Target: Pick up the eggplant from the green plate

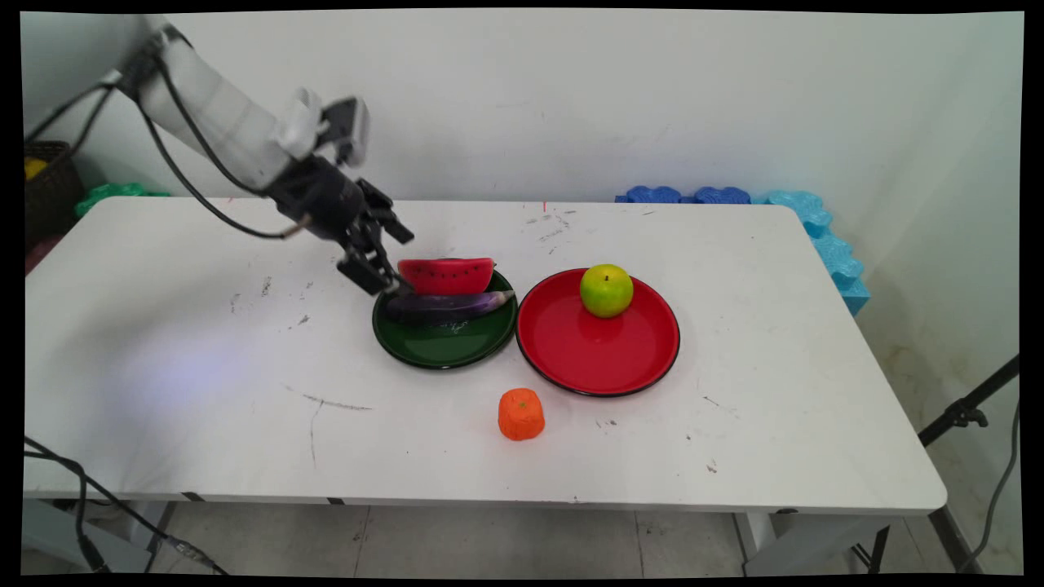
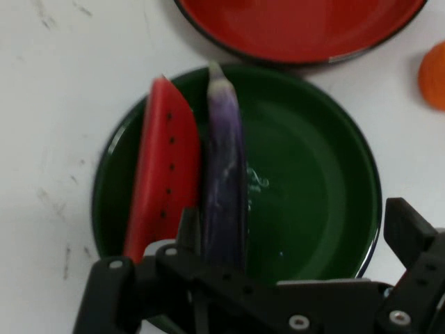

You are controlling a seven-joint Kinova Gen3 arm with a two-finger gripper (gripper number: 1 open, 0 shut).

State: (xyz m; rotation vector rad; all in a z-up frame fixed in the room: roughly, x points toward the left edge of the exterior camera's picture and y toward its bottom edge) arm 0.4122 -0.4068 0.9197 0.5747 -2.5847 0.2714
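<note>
The gripper grabs the long purple eggplant by the middle of its purple body (image 1: 445,308) next, to lift the eggplant off the green plate (image 1: 444,346).
My black gripper (image 1: 398,262) hangs open over the left rim of the green plate (image 1: 444,346). On that plate lie a red watermelon slice (image 1: 447,275) and a purple eggplant (image 1: 449,305), side by side. In the hand view the eggplant (image 2: 224,181) runs between my fingers, close against the left fingertip (image 2: 188,226), with the watermelon slice (image 2: 163,174) just outside it. The right fingertip (image 2: 410,233) stands far off over the green plate's (image 2: 313,195) rim. Nothing is gripped.
A red plate (image 1: 599,350) touches the green one on its right and carries a green apple (image 1: 606,290). An orange fruit (image 1: 521,413) stands on the table in front of the plates. Blue foam mats (image 1: 816,228) lean at the back right.
</note>
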